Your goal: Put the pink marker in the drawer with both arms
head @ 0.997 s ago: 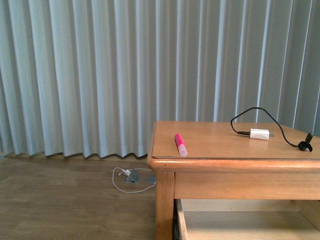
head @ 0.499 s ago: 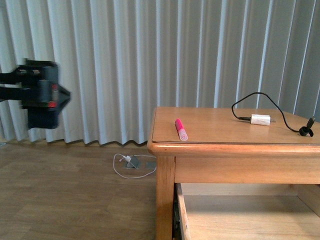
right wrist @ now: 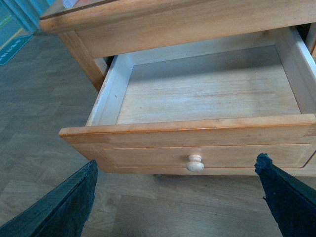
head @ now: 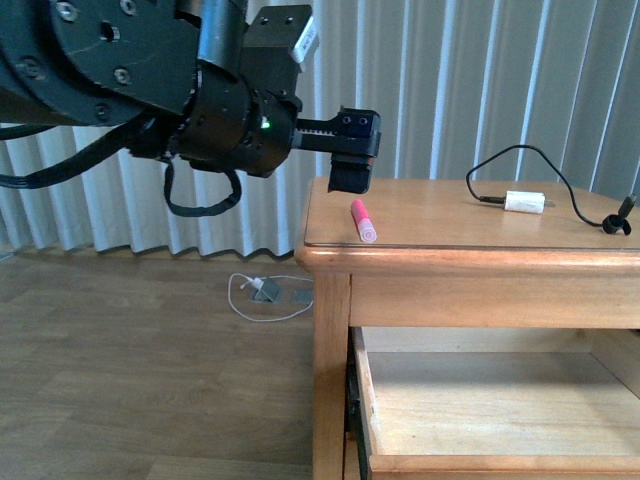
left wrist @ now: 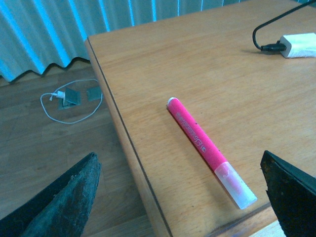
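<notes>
The pink marker should be laid in the open drawer, so the left gripper should grab it by its pale cap (head: 368, 233) next.
The pink marker (head: 363, 220) lies on the wooden cabinet top (head: 450, 225) near its front left corner, paler cap toward the front edge. My left gripper (head: 350, 178) hovers open just in front of and above it. In the left wrist view the marker (left wrist: 202, 145) lies between the wide-spread fingers, touching neither; the left gripper (left wrist: 178, 163) holds nothing. The drawer (head: 366, 400) stands pulled out and empty below the top. In the right wrist view my right gripper (right wrist: 177, 163) is open in front of the drawer front (right wrist: 148, 153), its round knob (right wrist: 194, 163) between the fingers but apart from them.
A white charger block (head: 525, 202) with a black cable lies at the back right of the top, also in the left wrist view (left wrist: 298, 45). A white cord and small plates (head: 265, 295) lie on the wood floor by the curtain (head: 450, 90).
The left arm swung in from the left and now fills the upper left of the front view, its gripper over the marker. The marker has not moved.
</notes>
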`<action>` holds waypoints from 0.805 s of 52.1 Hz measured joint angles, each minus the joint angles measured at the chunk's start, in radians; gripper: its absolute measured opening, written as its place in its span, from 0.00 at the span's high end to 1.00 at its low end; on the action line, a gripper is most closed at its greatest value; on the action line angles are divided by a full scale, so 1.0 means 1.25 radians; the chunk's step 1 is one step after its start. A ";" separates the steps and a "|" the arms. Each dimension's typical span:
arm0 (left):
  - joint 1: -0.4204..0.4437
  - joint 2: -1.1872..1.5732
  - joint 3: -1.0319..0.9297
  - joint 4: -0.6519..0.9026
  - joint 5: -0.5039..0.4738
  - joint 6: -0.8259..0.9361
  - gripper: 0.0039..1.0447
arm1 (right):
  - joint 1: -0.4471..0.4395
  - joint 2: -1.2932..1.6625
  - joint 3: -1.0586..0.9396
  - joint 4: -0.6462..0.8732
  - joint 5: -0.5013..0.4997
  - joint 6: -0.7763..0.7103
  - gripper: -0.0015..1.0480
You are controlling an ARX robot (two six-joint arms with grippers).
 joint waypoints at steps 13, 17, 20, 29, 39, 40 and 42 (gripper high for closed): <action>-0.026 0.109 0.128 -0.088 -0.003 0.001 0.05 | 0.000 0.000 0.000 0.000 0.000 0.000 0.08; -0.033 0.133 0.156 -0.112 -0.003 0.008 0.05 | 0.000 0.000 0.000 0.000 0.000 0.000 0.08; -0.037 0.148 0.178 -0.133 -0.017 0.013 0.05 | 0.000 0.000 0.000 0.000 0.000 0.000 0.08; -0.045 0.179 0.214 -0.168 -0.020 0.021 0.05 | 0.000 0.000 0.000 0.000 0.000 0.000 0.08; -0.052 0.198 0.244 -0.199 -0.032 0.039 0.05 | 0.000 0.000 0.000 0.000 0.000 0.000 0.08; -0.052 0.199 0.245 -0.201 -0.032 0.039 0.05 | 0.000 0.000 0.000 0.000 0.000 0.000 0.08; -0.054 0.199 0.248 -0.207 -0.035 0.042 0.05 | 0.000 0.000 0.000 0.000 0.000 0.000 0.08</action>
